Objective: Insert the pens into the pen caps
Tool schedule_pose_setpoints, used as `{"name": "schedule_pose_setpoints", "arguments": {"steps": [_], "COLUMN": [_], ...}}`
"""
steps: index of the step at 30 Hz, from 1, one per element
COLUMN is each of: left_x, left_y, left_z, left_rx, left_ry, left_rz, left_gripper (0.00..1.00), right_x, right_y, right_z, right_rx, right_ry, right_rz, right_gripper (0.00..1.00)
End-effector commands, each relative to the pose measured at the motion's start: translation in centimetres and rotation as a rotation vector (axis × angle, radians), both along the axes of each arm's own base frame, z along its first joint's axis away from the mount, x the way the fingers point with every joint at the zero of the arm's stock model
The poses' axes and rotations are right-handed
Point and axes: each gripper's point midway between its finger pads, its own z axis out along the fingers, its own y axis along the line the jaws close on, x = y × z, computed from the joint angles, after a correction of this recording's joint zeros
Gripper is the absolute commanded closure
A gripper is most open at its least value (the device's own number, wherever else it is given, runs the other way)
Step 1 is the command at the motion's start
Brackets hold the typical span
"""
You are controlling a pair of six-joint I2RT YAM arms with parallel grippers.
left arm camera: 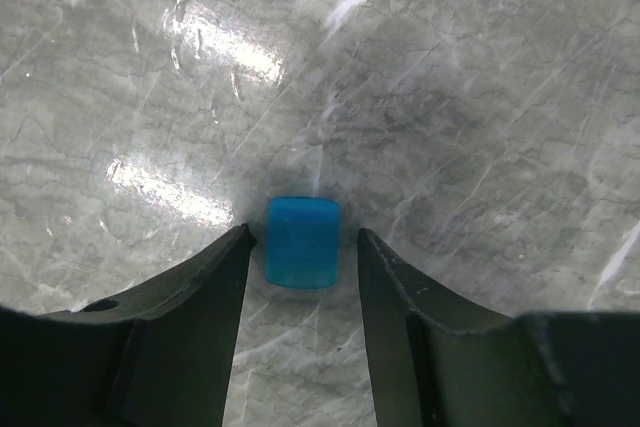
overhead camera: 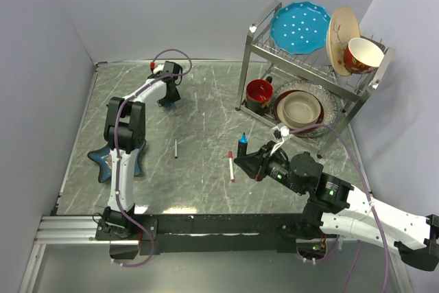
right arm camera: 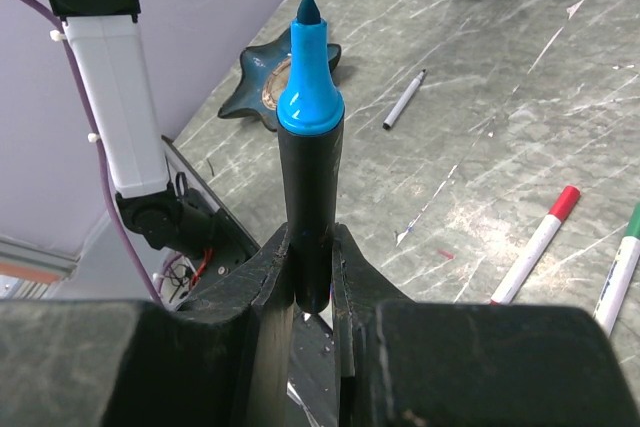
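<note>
My open fingers leave gaps beside the cap. The blue cap [overhead camera: 169, 105] [left arm camera: 302, 243] would stay lying on the tabletop if I lifted my left gripper now.
My left gripper [overhead camera: 167, 98] is far out at the back left, pointing down at the table. In the left wrist view it [left arm camera: 302, 239] is open, and the blue cap [left arm camera: 302, 243] stands between its fingers with a small gap on each side. My right gripper [overhead camera: 243, 159] is shut on the thick black-barrelled marker [right arm camera: 308, 197], held upright with its blue tip [right arm camera: 309, 22] bare; the marker also shows in the top view [overhead camera: 242, 144]. The red-tipped pen [overhead camera: 231, 167] and the black-tipped pen [overhead camera: 175, 148] lie on the table. The green-tipped pen [right arm camera: 622, 265] lies beside the red one [right arm camera: 538, 245].
A blue star-shaped dish [overhead camera: 110, 159] lies at the left by the left arm's base. A metal dish rack [overhead camera: 312, 66] at the back right holds a blue plate [overhead camera: 300, 27], a red mug [overhead camera: 258, 94] and bowls [overhead camera: 300, 109]. Walls close the left and back.
</note>
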Motion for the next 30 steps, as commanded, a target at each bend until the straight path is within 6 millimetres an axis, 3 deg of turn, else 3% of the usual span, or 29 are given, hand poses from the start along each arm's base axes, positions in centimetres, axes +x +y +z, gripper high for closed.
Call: {"name": "schedule_pose_setpoints", "arguments": {"steps": [1,7,16,21,27,28,30], "left_x": [-2.0,-1.8,-1.5,-1.8,-3.3,-3.4,-4.7], "left_y": [0.3,0.5,1.3,0.7,0.3,0.1,-0.3], "left_z": [-2.2,-3.1,-3.4,-3.8,-3.1,-1.8,-1.8], "left_rx": [-0.005,-0.004,-0.012,-0.041,-0.085,-0.102,-0.119], "left_ry": [0.1,0.116,0.11,0.118,0.11,0.083,0.077], "left_rz": [-0.033,-0.029,-0.027,-0.043,-0.034,-0.037,-0.042], "left_gripper": [0.49,0.56,0.55,0.68,0.99,0.99,0.99], "right_x": [-0.1,0.0,0.0,-0.1,-0.2,-0.3,-0.6], "right_y": [0.0,0.1,0.2,0.1,0.5,0.6,0.8], "right_z": [2.8,2.8,2.7,2.6,2.2,2.1,1.6], "right_rx": [0.078,0.072,0.072,0.071,0.065,0.067,0.068], "right_ry": [-0.031,-0.032,-0.032,-0.028,-0.011,-0.006,0.006], "right_rz": [-0.001,-0.004,-0.003,-0.005,0.009,0.017,0.034], "right_gripper": [1.0,1.0,1.0,1.0,1.0,1.0,1.0]}}
